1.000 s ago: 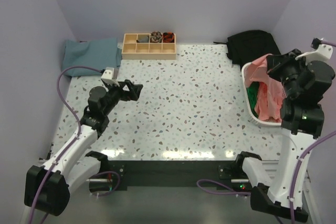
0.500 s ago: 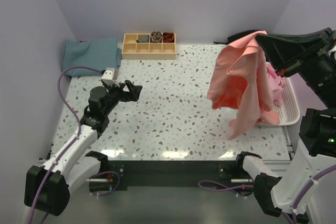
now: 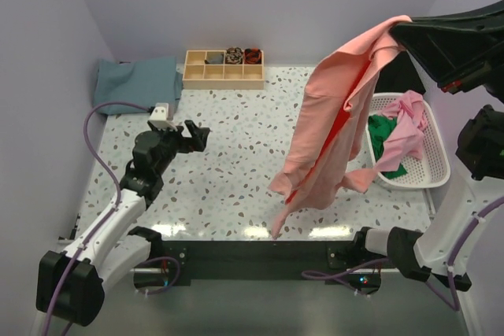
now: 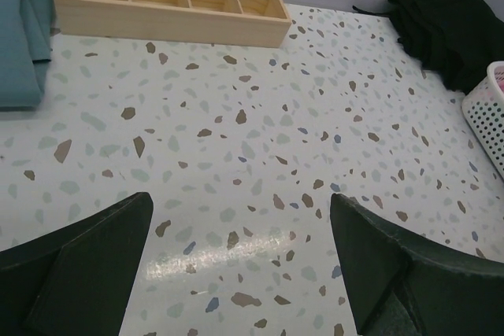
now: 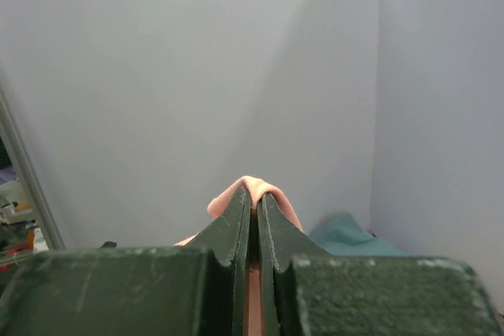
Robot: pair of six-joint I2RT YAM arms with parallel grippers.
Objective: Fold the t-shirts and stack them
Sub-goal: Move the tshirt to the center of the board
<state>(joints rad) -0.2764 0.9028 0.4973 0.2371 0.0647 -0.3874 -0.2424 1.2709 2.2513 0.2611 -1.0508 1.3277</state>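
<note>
Next, my left gripper reaches the salmon-pink t-shirt (image 3: 331, 123) and grabs a loose outer edge, leaving the t-shirt's body free to spread for folding.
My right gripper (image 3: 398, 25) is shut on a salmon-pink t-shirt (image 3: 331, 123) and holds it high over the right half of the table; the shirt hangs down with its hem near the front edge. In the right wrist view the pink cloth (image 5: 260, 189) bulges over my closed fingertips (image 5: 253, 198). My left gripper (image 3: 198, 134) is open and empty above the left part of the table, its fingers (image 4: 87, 257) wide apart over bare terrazzo. A white basket (image 3: 437, 164) at the right holds a pink shirt (image 3: 408, 127) and a green shirt (image 3: 384, 135).
A folded teal cloth (image 3: 135, 80) lies at the back left, with a wooden divided tray (image 3: 223, 68) next to it. A black cloth (image 3: 390, 72) lies at the back right, partly behind the hanging shirt. The basket's edge shows in the left wrist view (image 4: 487, 112).
My right arm has lifted the salmon-pink shirt out of the basket, raised it high and swung it left toward the table's middle. The left gripper has stayed in place.
</note>
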